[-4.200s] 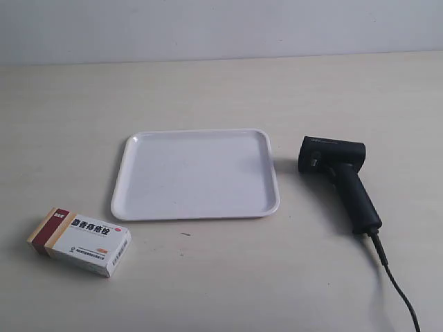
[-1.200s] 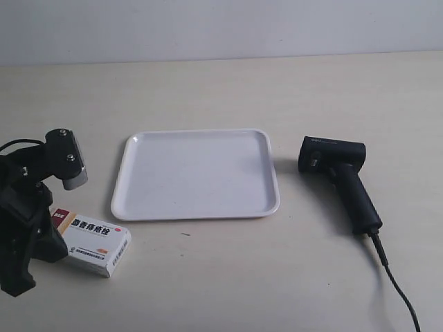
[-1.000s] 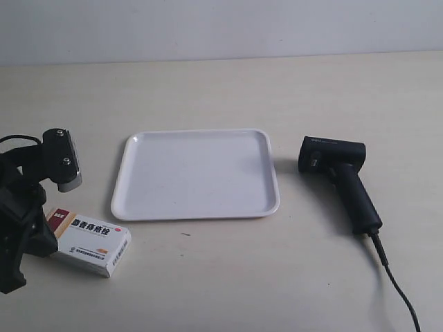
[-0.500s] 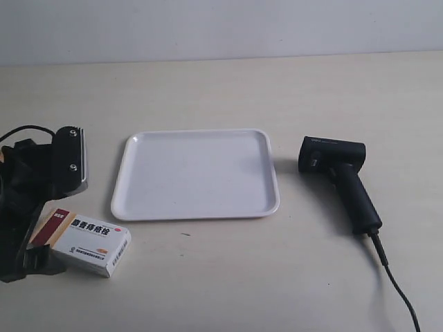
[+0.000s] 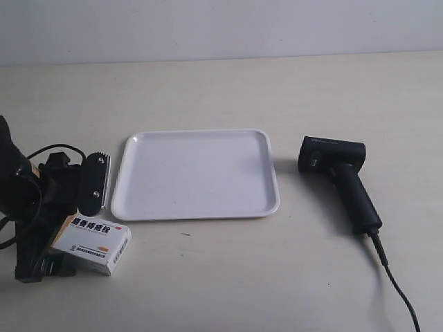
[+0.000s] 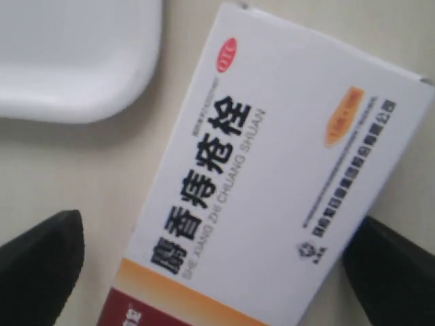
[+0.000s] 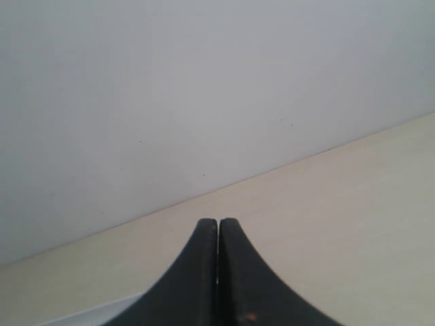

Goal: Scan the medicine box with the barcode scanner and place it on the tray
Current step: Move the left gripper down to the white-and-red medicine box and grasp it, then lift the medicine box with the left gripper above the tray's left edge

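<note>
The long sides of the medicine box have my fingers beside them, so my left gripper should close now on the banded end of the box.
The medicine box [image 5: 95, 238] lies flat on the table, near the front left corner of the white tray [image 5: 197, 173]. My left gripper [image 5: 55, 240] has come down over the box's banded end and hides that end in the exterior view. In the left wrist view the gripper [image 6: 211, 268] is open. One of its fingers [image 6: 41, 261] stands apart from the box [image 6: 272, 170], and the other is at the opposite edge. The black barcode scanner [image 5: 340, 183] lies to the right of the tray, untouched. My right gripper [image 7: 218, 225] is shut on nothing, up in the air.
The scanner's black cable [image 5: 398, 290] runs off toward the front right. A corner of the tray [image 6: 68, 61] is close to the box in the left wrist view. The right wrist view shows the pale wall, the table and a sliver of the tray [image 7: 102, 314].
The left arm has come into view, turned and lowered, so its open fingers now straddle the medicine box's banded end. Box, tray and scanner have stayed where they were.
</note>
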Available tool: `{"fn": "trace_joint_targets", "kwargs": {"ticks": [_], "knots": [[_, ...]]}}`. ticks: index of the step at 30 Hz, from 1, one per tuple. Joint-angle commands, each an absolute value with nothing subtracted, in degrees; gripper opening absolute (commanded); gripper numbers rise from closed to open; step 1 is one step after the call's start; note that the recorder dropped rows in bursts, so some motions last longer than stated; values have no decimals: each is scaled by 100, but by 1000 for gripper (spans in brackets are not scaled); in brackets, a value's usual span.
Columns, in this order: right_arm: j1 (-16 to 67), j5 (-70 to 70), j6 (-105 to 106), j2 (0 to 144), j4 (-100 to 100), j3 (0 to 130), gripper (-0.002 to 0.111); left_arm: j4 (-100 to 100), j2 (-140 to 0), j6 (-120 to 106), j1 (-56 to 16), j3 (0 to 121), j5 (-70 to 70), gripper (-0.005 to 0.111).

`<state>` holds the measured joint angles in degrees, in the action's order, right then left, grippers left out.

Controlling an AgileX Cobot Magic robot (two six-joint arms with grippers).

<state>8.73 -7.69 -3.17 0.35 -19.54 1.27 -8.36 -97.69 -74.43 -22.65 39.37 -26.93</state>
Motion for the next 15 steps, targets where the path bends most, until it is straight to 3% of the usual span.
{"fn": "trace_joint_targets", "kwargs": {"ticks": [1, 3, 6, 7, 15], "knots": [[833, -775, -285, 0, -1946, 102, 1, -828, -9933, -7471, -2296, 3952, -2662, 86], [833, -775, -285, 0, -1946, 102, 1, -828, -9933, -7471, -2296, 4002, -2699, 59], [833, -763, -286, 0, -1946, 102, 1, -828, -9896, -7471, -2296, 4078, -2924, 6], [833, -763, -286, 0, -1946, 102, 1, -804, -9882, -7506, -2296, 4090, -3048, 1], [833, -764, -298, 0, -1946, 102, 1, -812, -8968, -7480, -2296, 4401, -4360, 3]]}}
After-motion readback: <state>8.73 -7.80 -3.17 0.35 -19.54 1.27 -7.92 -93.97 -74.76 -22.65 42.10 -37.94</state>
